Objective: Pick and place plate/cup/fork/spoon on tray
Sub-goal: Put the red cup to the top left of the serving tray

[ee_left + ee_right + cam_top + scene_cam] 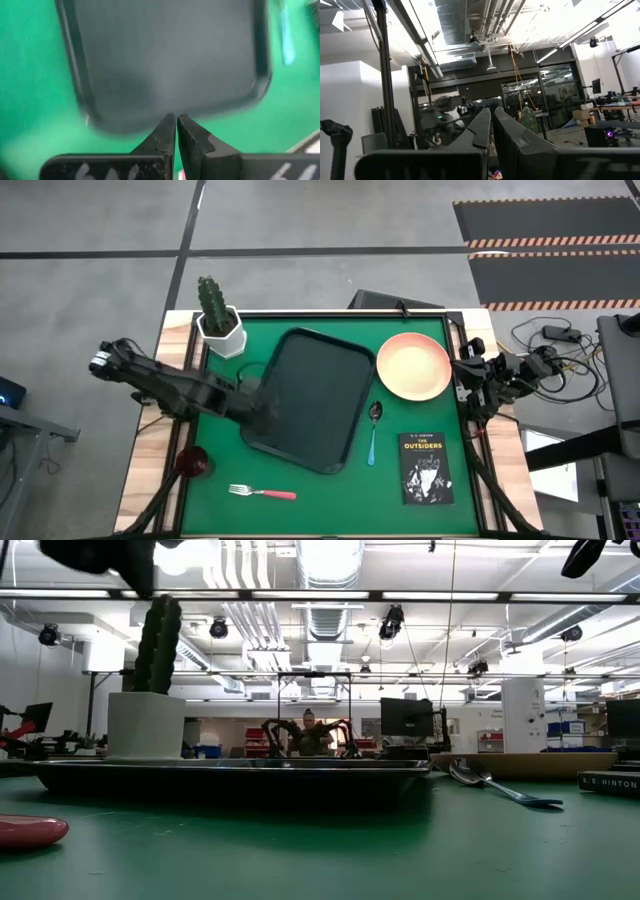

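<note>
Next, my left gripper picks up the cup by its rim (pixel 194 461) to set the dark red cup on the tray (pixel 305 398).
The dark tray (pixel 305 398) lies slantwise in the middle of the green mat. The peach-pink plate (pixel 413 366) lies to its right, at the far side. The blue-handled spoon (pixel 373 432) lies between the tray and the book. The pink-handled fork (pixel 262 492) lies near the front edge. The dark red cup (pixel 193 461) stands at the near left. My left gripper (pixel 262 410) is shut and empty, held above the tray's left rim (pixel 100 120). My right gripper (pixel 492 111) is shut and empty at the table's right edge, pointing up into the room.
A white hexagonal pot with a cactus (pixel 220 325) stands at the far left corner, beside the tray. A black book (pixel 425 467) lies at the near right. Bare green mat lies along the near edge between the fork and the book.
</note>
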`<state>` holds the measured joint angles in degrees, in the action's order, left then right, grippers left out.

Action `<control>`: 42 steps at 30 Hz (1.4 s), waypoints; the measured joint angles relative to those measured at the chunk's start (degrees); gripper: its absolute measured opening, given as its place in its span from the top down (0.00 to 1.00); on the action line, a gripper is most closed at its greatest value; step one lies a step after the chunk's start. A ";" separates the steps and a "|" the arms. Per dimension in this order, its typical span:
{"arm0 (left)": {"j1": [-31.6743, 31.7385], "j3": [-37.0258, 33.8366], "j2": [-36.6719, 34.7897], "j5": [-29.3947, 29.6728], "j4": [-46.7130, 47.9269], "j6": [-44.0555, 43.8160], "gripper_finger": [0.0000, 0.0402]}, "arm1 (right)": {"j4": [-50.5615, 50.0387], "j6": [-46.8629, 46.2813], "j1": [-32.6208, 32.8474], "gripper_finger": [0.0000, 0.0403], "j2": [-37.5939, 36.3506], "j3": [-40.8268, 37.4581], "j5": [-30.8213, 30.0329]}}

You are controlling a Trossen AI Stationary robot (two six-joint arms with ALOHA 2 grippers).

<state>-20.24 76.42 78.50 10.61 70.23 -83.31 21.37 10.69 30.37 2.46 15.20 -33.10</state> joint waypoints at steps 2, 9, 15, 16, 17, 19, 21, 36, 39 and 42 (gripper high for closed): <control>-1.85 3.43 3.09 -4.69 3.96 -3.10 1.00 | 0.00 0.00 -0.02 0.98 0.00 0.00 0.00; -8.22 8.33 11.44 -22.43 19.12 -11.84 1.00 | -0.02 -0.15 -0.01 0.98 0.00 0.00 0.00; -14.96 6.73 11.02 -20.61 19.34 -21.94 1.00 | 0.01 -0.14 0.00 0.98 -0.02 0.00 0.00; -16.20 6.56 10.65 -20.59 19.80 -24.44 1.00 | 0.03 -0.15 -0.01 0.98 -0.02 0.00 0.00; -17.29 5.95 9.80 -20.09 19.36 -26.54 1.00 | 0.02 -0.15 -0.02 0.98 -0.02 0.00 -0.02; -20.00 3.67 7.25 -16.23 17.84 -31.25 1.00 | 0.06 -0.15 0.00 0.98 -0.02 0.00 0.00; -21.99 1.59 5.01 -13.95 15.58 -35.30 1.00 | 0.15 -0.15 -0.01 0.98 -0.02 0.00 -0.02; -29.76 -14.16 -0.44 -19.21 4.65 -47.35 0.64 | -0.03 -0.12 0.00 0.98 -0.04 0.21 0.00; -29.76 -15.96 -0.48 -19.56 2.72 -46.89 0.60 | -0.05 -0.10 -0.02 0.98 -0.04 0.24 0.00; -29.76 -17.22 -0.97 -19.56 0.00 -46.60 0.61 | -0.04 0.02 -0.02 0.98 -0.04 0.28 0.00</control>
<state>-50.00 59.20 77.53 -8.95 70.22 -129.90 21.33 10.71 30.35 2.42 15.49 -33.10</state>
